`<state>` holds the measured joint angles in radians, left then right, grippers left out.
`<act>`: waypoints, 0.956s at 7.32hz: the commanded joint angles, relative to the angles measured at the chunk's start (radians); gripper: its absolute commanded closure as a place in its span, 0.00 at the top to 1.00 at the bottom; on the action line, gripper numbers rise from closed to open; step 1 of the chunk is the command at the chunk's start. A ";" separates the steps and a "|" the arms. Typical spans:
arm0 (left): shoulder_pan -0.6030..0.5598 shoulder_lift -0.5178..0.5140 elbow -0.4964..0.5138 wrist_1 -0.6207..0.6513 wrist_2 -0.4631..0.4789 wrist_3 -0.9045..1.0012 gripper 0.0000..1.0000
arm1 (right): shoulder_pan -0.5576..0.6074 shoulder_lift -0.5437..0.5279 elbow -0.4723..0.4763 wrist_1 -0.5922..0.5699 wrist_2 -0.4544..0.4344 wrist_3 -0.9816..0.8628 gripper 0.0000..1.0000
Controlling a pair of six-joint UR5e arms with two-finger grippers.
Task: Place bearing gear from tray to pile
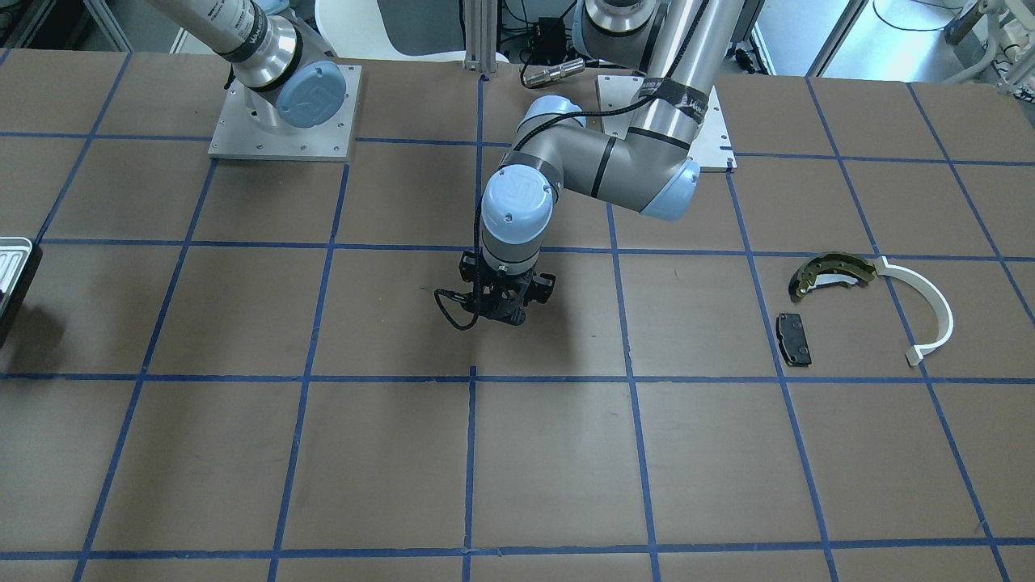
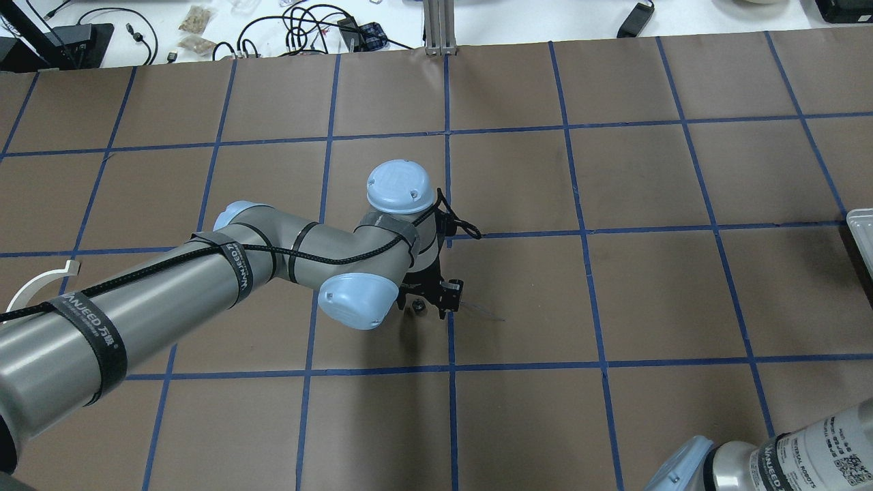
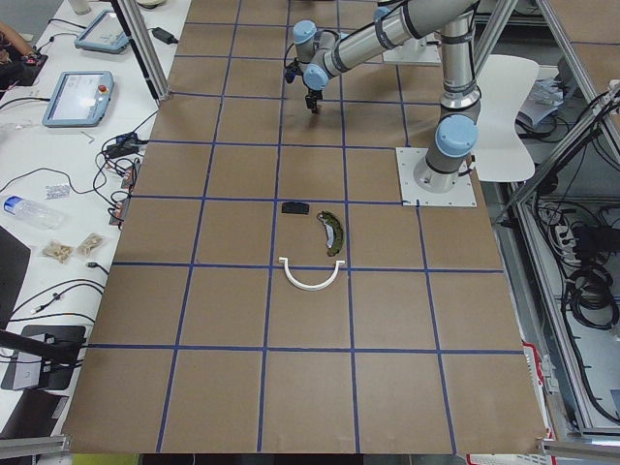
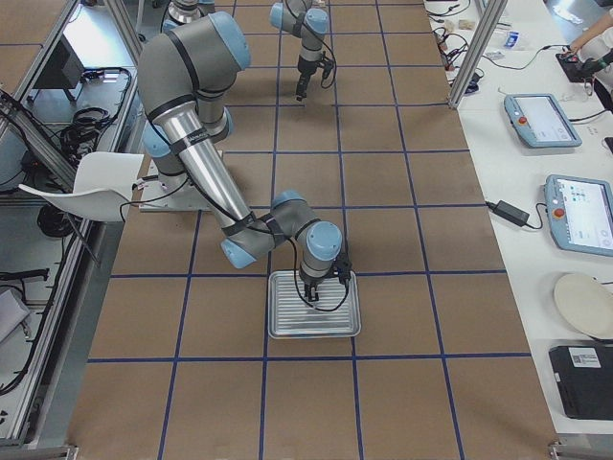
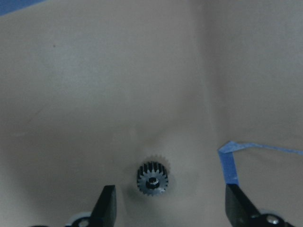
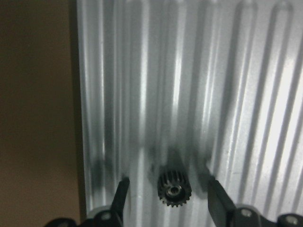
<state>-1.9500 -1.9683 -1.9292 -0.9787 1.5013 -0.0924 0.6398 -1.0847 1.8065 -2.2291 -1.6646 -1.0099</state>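
Observation:
The small black gear should go on the pile, so my right gripper should next grab it by its toothed rim [image 6: 165, 190].
A small dark toothed bearing gear [image 6: 174, 189] lies on the ribbed silver tray [image 6: 246, 94]. My right gripper [image 6: 168, 201] is open, with a finger on each side of the gear and neither touching it. The tray also shows in the exterior right view [image 4: 287, 326]. A second small gear [image 5: 152, 178] lies on the brown paper at mid table. My left gripper [image 5: 173, 208] is open just above it, and also shows in the front view [image 1: 501, 311]. The pile is a brake shoe [image 1: 833, 271], a white arc [image 1: 930, 311] and a black pad [image 1: 794, 338].
The table is brown paper with a blue tape grid. A tape strip end [image 5: 229, 161] lies just right of the left gripper's gear. The arm base plates [image 1: 283, 113] sit at the robot's side. The tray's edge [image 2: 861, 232] is at the overhead view's right.

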 commanded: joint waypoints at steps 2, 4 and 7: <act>0.002 0.000 -0.004 -0.005 0.008 -0.001 0.04 | 0.000 -0.001 -0.001 -0.001 0.005 -0.009 0.47; 0.006 0.005 0.005 -0.018 0.011 0.000 0.00 | 0.000 0.000 -0.003 -0.012 0.008 -0.010 0.47; 0.141 0.064 0.141 -0.206 0.060 0.006 0.00 | 0.000 0.000 -0.003 -0.033 0.009 -0.050 0.19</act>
<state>-1.8749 -1.9259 -1.8685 -1.0778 1.5531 -0.0906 0.6397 -1.0846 1.8041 -2.2572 -1.6555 -1.0498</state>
